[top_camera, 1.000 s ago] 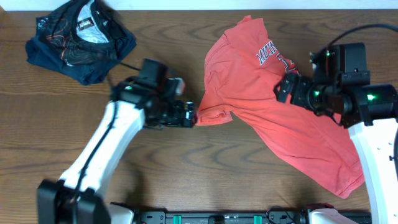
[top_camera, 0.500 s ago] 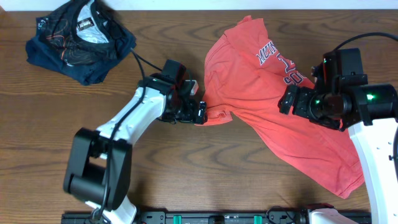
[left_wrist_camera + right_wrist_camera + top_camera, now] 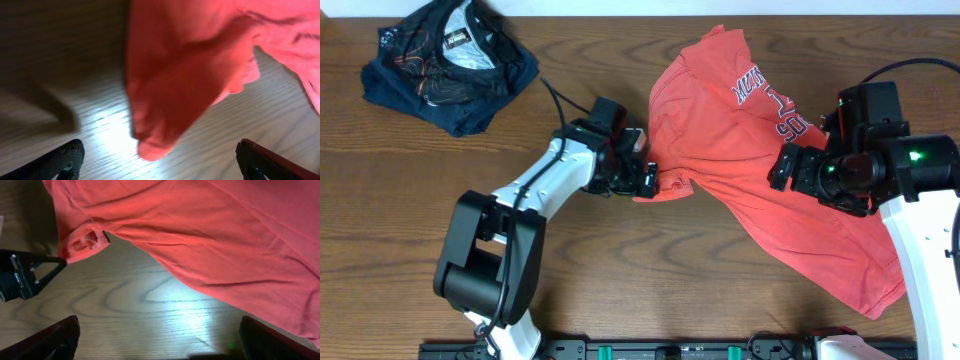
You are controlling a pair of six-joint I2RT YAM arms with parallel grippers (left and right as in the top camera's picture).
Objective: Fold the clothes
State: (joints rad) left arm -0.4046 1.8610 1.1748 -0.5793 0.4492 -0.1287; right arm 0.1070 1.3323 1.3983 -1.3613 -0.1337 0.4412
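I will pinch the coral-red T-shirt's sleeve tip (image 3: 156, 144) with my left gripper next, to pull the sleeve out and straighten the T-shirt for folding.
The coral-red T-shirt (image 3: 750, 170), the clothes, lies spread and wrinkled, running diagonally from the table's top centre to the lower right, white lettering up. Its left sleeve (image 3: 665, 185) points toward my left gripper (image 3: 647, 180), which is open right at the sleeve's edge. In the left wrist view the sleeve tip (image 3: 157, 142) hangs just ahead of the gap between the wide-apart fingers of the left gripper (image 3: 160, 161), not pinched. My right gripper (image 3: 782, 168) hovers open over the shirt's middle. In the right wrist view the shirt's lower edge (image 3: 200, 275) lies ahead of the right gripper (image 3: 160, 340), bare wood between its fingers.
A dark navy garment (image 3: 450, 60) with thin red lines sits bunched at the table's far left corner. Bare wooden table (image 3: 620, 270) stretches in front of the shirt. The left gripper (image 3: 20, 275) shows at the left of the right wrist view, beside the sleeve (image 3: 82, 242).
My left arm has swung right and down until its open gripper reached the sleeve's edge. The right gripper shifted slightly down and right over the shirt. The shirt has not moved.
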